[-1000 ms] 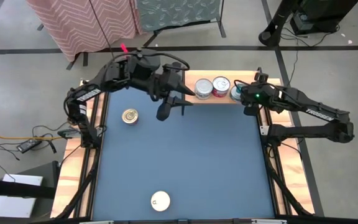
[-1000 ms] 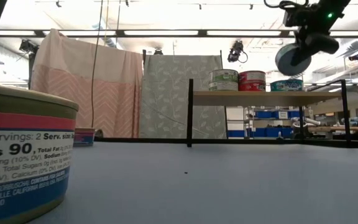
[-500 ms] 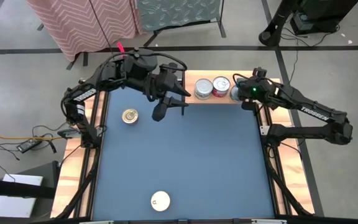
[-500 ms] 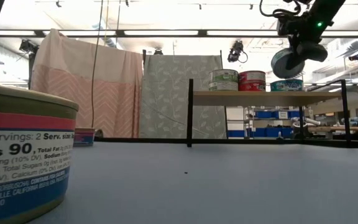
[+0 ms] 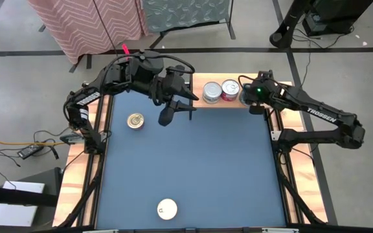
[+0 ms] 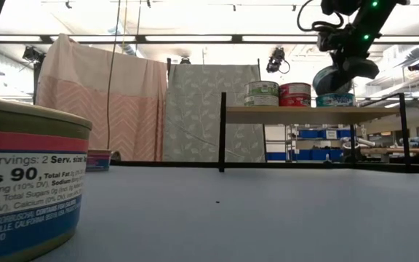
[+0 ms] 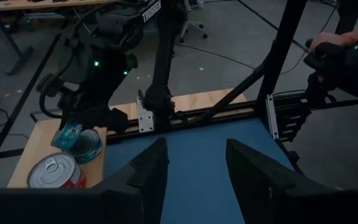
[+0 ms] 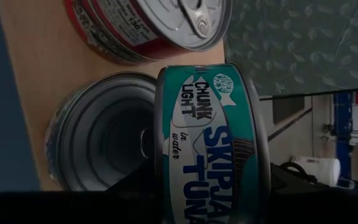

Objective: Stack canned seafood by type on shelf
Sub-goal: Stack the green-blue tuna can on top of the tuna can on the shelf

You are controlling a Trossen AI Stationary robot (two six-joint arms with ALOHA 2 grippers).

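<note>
The teal tin's rim hangs over the lower tin's silver lid in the right wrist view, so my right gripper releases the teal tin next.
The shelf (image 5: 220, 103) is a light-wood plank at the table's far right, with a silver-lidded tin (image 5: 212, 92) and a red tin (image 5: 230, 89) standing on it. My right gripper (image 6: 342, 67) is shut on a teal tuna tin (image 8: 210, 143) and holds it just above another teal tin (image 6: 334, 100) on the shelf. That tin shows its silver lid (image 8: 98, 130) in the right wrist view. My left gripper (image 7: 194, 168) hangs open over the table's far middle, with nothing between its fingers. A gold-lidded tin (image 5: 135, 120) and a white-lidded tin (image 5: 167, 208) stand on the blue table. My right gripper pinches the teal tin between its two fingers, which seem to sit on the two flat faces (image 8: 160, 174); the dark picture bottom hides the contact itself. The fingers slant down toward the shelf. The tin is tipped on edge, label (image 8: 213, 124) toward the camera, clear of the tin below.
A large tin (image 6: 28, 182) stands close to the low camera at the near left. Dark metal uprights (image 6: 222, 131) bound the shelf ends. Wooden rails (image 5: 76, 175) run along the table's sides. Cloth screens (image 6: 100, 102) hang beyond the far edge.
My right gripper has carried the teal tin toward the table's far edge and a little left, and down, so it now hangs right over the teal tin on the shelf. The tin stays tipped in the hold.
</note>
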